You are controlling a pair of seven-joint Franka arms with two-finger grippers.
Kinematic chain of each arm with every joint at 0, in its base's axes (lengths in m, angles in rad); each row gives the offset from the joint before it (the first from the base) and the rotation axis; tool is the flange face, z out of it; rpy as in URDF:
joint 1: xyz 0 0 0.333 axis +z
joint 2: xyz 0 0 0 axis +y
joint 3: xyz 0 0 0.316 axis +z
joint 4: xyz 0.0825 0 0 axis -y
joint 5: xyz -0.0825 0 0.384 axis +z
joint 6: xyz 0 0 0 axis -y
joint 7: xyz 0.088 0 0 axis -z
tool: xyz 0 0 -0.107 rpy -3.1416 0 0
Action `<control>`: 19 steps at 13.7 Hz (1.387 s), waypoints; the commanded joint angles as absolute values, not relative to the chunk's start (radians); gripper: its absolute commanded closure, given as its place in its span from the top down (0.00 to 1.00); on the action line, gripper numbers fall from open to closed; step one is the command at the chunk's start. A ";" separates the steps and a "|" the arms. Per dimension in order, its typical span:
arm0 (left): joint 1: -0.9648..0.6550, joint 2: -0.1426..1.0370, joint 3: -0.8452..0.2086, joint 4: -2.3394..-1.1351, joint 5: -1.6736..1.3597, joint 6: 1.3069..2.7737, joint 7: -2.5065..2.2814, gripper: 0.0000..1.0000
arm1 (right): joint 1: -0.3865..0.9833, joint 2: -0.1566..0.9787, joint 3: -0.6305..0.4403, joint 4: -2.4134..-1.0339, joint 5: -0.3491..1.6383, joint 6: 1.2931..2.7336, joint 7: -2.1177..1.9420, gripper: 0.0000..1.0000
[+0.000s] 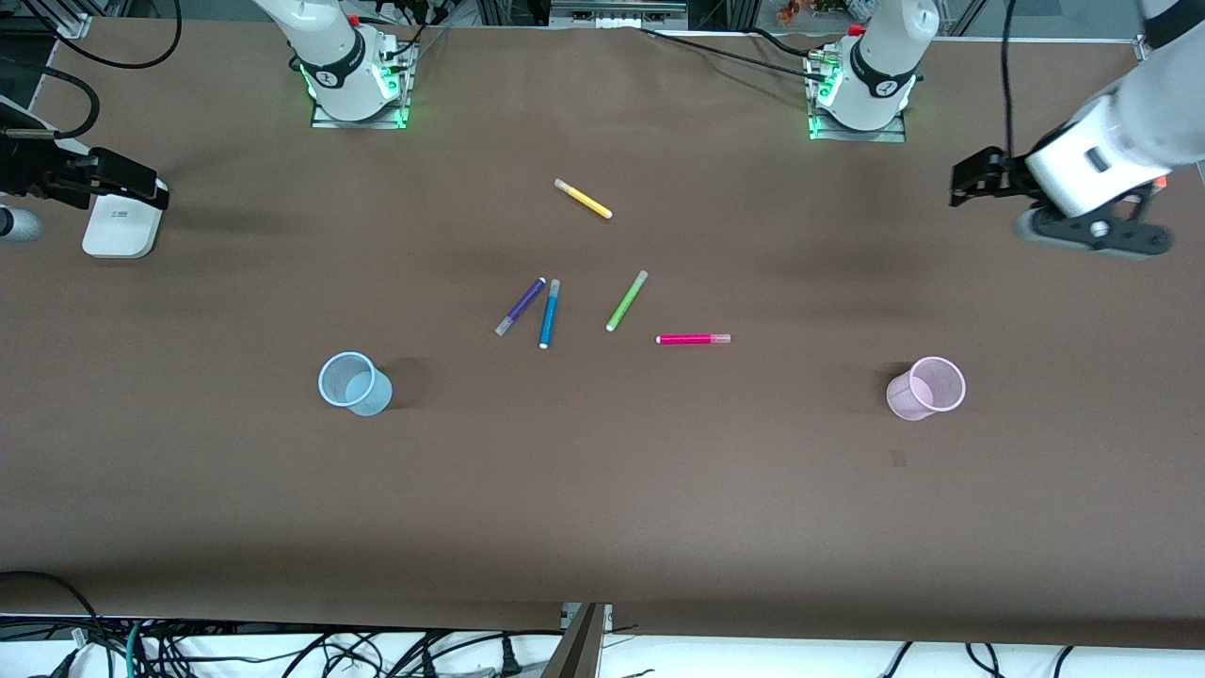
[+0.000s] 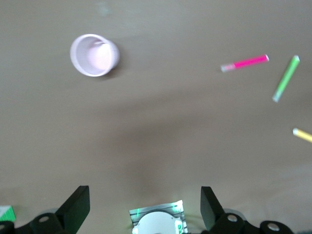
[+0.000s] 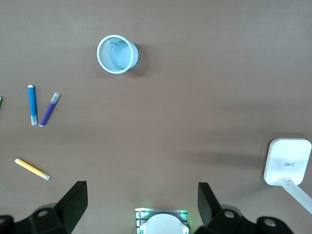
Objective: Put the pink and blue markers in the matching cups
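Observation:
My left gripper grabs the pink marker by its clear cap (image 1: 722,338) next, which leaves its solid pink end free to enter the pale pink cup (image 1: 926,387).
The pink marker (image 1: 693,339) lies flat near the table's middle and also shows in the left wrist view (image 2: 244,63). The blue marker (image 1: 549,314) lies beside a purple pen and shows in the right wrist view (image 3: 32,104). The pale blue cup (image 1: 353,384) (image 3: 117,54) stands upright toward the right arm's end. The pale pink cup (image 1: 926,387) (image 2: 94,55) stands upright toward the left arm's end. My left gripper (image 1: 965,179) (image 2: 145,195) is open and empty, up over the left arm's end. My right gripper (image 1: 141,184) (image 3: 142,191) is open and empty, up over the right arm's end.
A purple pen (image 1: 521,306), a lime green pen (image 1: 627,299) and a yellow pen (image 1: 583,199) lie among the markers at mid-table. A white device (image 1: 120,224) sits at the right arm's end of the table. Cables hang along the table's near edge.

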State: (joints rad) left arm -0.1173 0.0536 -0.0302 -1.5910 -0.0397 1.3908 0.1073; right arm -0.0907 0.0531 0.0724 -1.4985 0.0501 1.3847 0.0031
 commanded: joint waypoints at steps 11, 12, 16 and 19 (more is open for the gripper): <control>-0.336 0.518 -0.057 -1.664 -0.069 1.969 0.603 1.00 | 0.227 0.138 0.075 -1.784 0.055 1.824 0.437 1.00; -0.350 0.520 -0.066 -1.730 -0.069 2.070 0.633 1.00 | 0.271 0.182 0.074 -1.783 0.054 1.859 0.478 1.00; -0.359 0.497 -0.112 -2.003 -0.069 2.429 0.643 1.00 | 0.429 0.308 0.074 -1.781 0.049 2.018 0.756 1.00; -0.388 0.531 -0.118 -2.069 0.010 2.644 0.644 1.00 | 0.466 0.354 0.074 -1.775 0.052 2.054 0.824 1.00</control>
State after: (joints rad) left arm -0.3706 0.5457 -0.1238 -2.0200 -0.0403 2.5483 0.6249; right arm 0.4575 0.3443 0.0843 -1.7857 0.0512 2.0441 0.7879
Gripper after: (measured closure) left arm 0.000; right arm 0.000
